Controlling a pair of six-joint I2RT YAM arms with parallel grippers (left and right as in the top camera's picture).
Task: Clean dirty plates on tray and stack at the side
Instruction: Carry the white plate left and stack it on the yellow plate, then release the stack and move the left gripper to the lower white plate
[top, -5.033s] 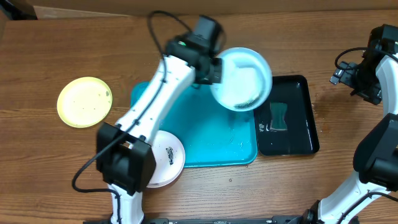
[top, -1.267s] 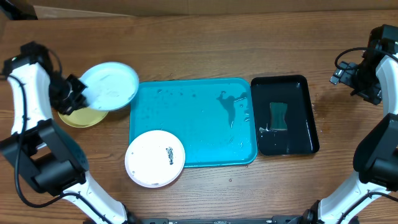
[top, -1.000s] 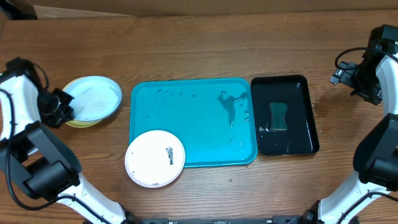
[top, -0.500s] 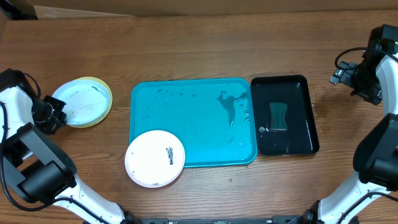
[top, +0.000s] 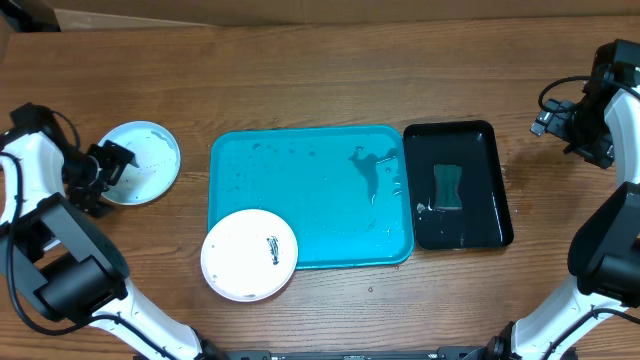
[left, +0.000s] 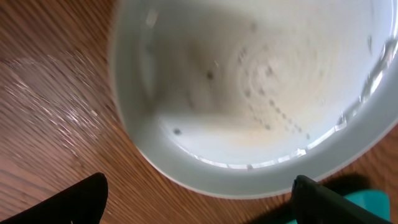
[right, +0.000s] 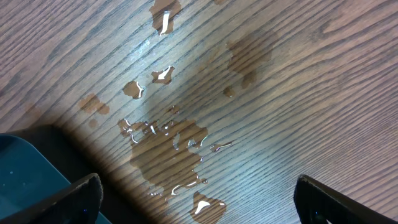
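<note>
My left gripper should next grab the lower white plate's outer rim (top: 108, 139), away from the turquoise tray (top: 330, 190). That leaves the plate's flat bottom free for stacking at the side.
The light blue plate (top: 142, 162) lies stacked on the yellow plate, left of the turquoise tray (top: 330, 190). My left gripper (top: 105, 175) stands open at its left rim, holding nothing. In the left wrist view the light blue plate (left: 261, 93), wet and speckled, fills the top, with its rim just beyond the left gripper (left: 199, 208) and its spread black fingertips (left: 84, 200). The white plate (top: 249, 255), with a dark smear, rests on the tray's front left corner and overhangs the table. My right gripper (top: 565, 128) is open and empty at the far right.
A black tray (top: 490, 215) holding a green sponge (top: 448, 187) sits against the turquoise tray's right side. Water drops lie on the turquoise tray. In the right wrist view the right gripper (right: 199, 208) hangs over puddles (right: 168, 149) on the wood.
My left gripper carried the light blue plate down onto the yellow plate left of the tray, then opened and let it go. The right arm has not moved.
</note>
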